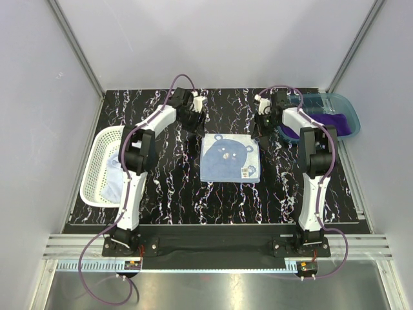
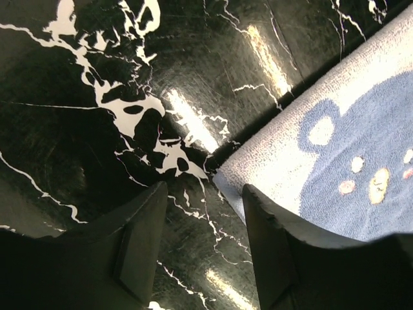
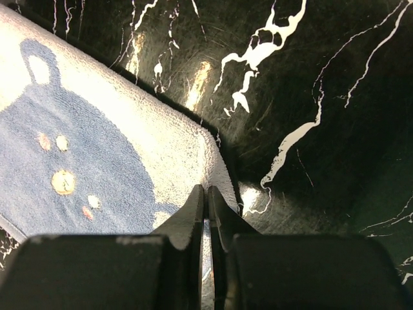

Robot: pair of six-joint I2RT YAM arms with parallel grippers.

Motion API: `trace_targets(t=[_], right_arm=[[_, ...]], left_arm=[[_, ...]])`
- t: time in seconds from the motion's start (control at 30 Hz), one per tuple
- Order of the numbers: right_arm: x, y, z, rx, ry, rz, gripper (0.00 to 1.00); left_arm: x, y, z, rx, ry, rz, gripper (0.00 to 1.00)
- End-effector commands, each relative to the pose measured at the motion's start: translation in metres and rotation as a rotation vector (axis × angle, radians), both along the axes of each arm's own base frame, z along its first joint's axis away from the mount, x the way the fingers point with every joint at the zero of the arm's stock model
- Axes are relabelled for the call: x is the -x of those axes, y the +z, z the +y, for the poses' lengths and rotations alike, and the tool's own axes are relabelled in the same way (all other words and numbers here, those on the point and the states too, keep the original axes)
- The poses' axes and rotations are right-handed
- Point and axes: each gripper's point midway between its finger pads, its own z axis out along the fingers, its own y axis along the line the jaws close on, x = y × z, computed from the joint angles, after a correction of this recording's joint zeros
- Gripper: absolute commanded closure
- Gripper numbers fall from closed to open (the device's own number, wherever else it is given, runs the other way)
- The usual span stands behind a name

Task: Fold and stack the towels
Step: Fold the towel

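Note:
I should next grab the light blue towel's free far corner [image 1: 205,135] [image 2: 226,179] with my left gripper, to fold the towel's far edge toward the near side, matching my right gripper.
The light blue towel with the bear face [image 1: 229,158] lies flat in the middle of the table, a small label at its near right corner. My left gripper [image 1: 193,120] is open and empty at the towel's far left corner; in the left wrist view [image 2: 203,194] the corner shows between the jaws, with the rest of the towel [image 2: 361,148] to their right. My right gripper [image 1: 261,134] is at the far right corner. In the right wrist view [image 3: 207,191] it is shut on the towel's edge [image 3: 97,148]. The purple towel [image 1: 335,123] lies in the teal bin. The pale towel [image 1: 119,173] lies in the white basket.
The white perforated basket [image 1: 97,150] stands at the left edge of the black marbled table [image 1: 174,187]. The translucent teal bin [image 1: 352,110] stands at the far right corner. Grey walls close in the back and both sides.

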Motion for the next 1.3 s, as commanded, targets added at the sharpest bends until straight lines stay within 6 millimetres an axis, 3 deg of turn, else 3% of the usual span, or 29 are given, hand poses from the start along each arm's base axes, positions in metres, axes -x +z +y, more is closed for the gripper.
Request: trace_targets(t=[0.0, 0.3, 0.63, 0.67, 0.8, 0.83, 0.9, 1.1, 1.27], right_arm=[[-0.01, 0.012, 0.009, -0.027, 0.039, -0.044, 0.92], [-0.015, 0.014, 0.011, -0.039, 0.058, -0.046, 0.92], [-0.012, 0.012, 0.01, -0.034, 0.066, -0.032, 0.92], [-0.012, 0.011, 0.01, -0.031, 0.067, -0.031, 0.92], [-0.011, 0.011, 0.004, -0.016, 0.07, -0.04, 0.94], [-0.012, 0.013, 0.003, -0.011, 0.078, -0.048, 0.96], [-0.013, 0.017, 0.001, -0.003, 0.08, -0.069, 1.0], [-0.016, 0.037, -0.001, -0.001, 0.106, -0.161, 1.0], [-0.008, 0.046, 0.002, -0.022, 0.121, -0.184, 1.0]], left_arm=[[0.007, -0.001, -0.008, 0.019, -0.069, 0.006, 0.46], [0.001, 0.007, -0.02, 0.076, -0.088, -0.012, 0.46], [0.01, 0.004, -0.019, 0.064, -0.091, 0.007, 0.58], [0.009, 0.004, -0.02, 0.07, -0.091, 0.009, 0.6], [0.009, 0.009, -0.023, 0.085, -0.103, 0.012, 0.97], [0.008, 0.017, -0.024, 0.086, -0.103, -0.003, 1.0], [0.009, 0.024, -0.022, 0.08, -0.097, -0.017, 1.0], [0.012, 0.061, -0.006, 0.036, -0.047, -0.119, 1.0], [0.02, 0.072, 0.003, 0.014, -0.031, -0.147, 1.0]])
